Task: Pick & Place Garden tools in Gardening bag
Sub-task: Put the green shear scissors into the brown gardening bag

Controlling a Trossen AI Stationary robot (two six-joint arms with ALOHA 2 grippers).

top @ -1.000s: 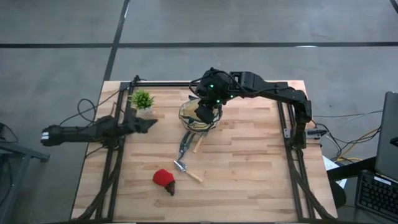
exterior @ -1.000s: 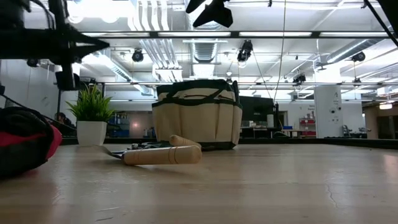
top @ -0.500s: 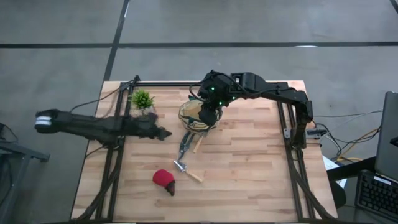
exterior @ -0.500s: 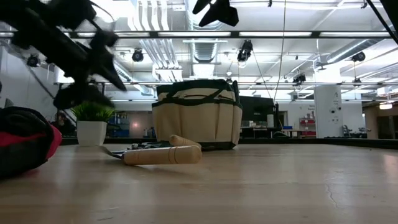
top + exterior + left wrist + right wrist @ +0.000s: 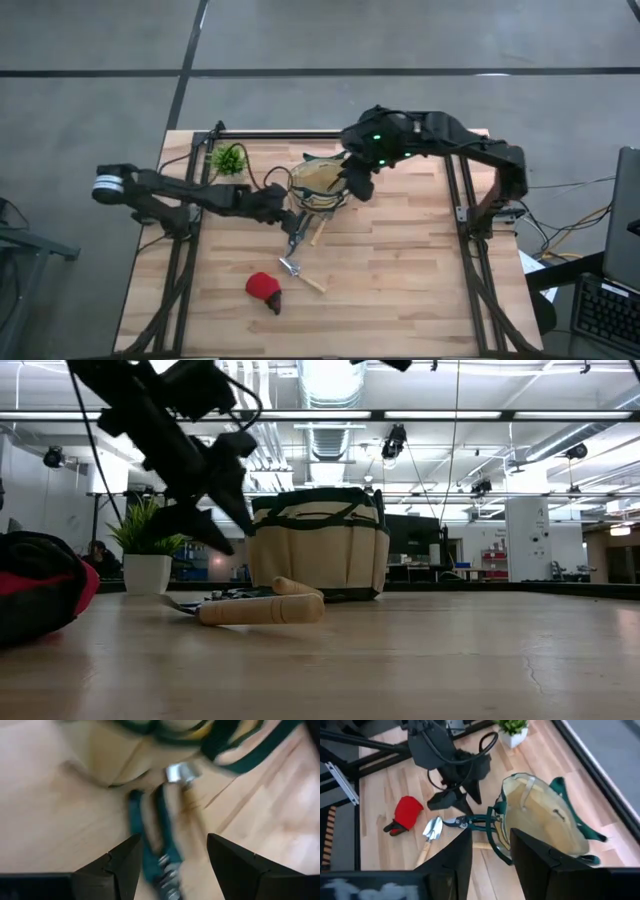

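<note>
My left gripper grabs the pruner by its green handle point(image 5: 302, 226) next, to put it into the gardening bag point(image 5: 320, 185).
The tan gardening bag point(image 5: 320, 185) with dark green trim stands upright on the table's far middle. In front of it lie a green-handled pruner point(image 5: 297, 232), a wooden trowel handle point(image 5: 318, 232) and a silver trowel point(image 5: 298, 270). The red dark-tipped item point(image 5: 264, 289) lies nearer the front. My left gripper point(image 5: 278, 205) hangs open, slanting down, just above the pruner point(image 5: 150, 845) beside the bag's left side, touching nothing. My right gripper point(image 5: 358, 185) is half-closed and empty, high over the bag's right rim point(image 5: 545, 815).
A small green potted plant point(image 5: 229, 160) stands at the far left, close behind my left arm. Dark frame rails point(image 5: 180, 270) run along the table's left, right and far edges. Bare wood lies at the front right point(image 5: 400, 280).
My left arm has swung out from the table's left edge toward the bag, tipping down over the pruner, and its gripper has opened. My right gripper has risen and drawn toward the table's right, away from the bag's mouth. The tools and bag have not moved.
</note>
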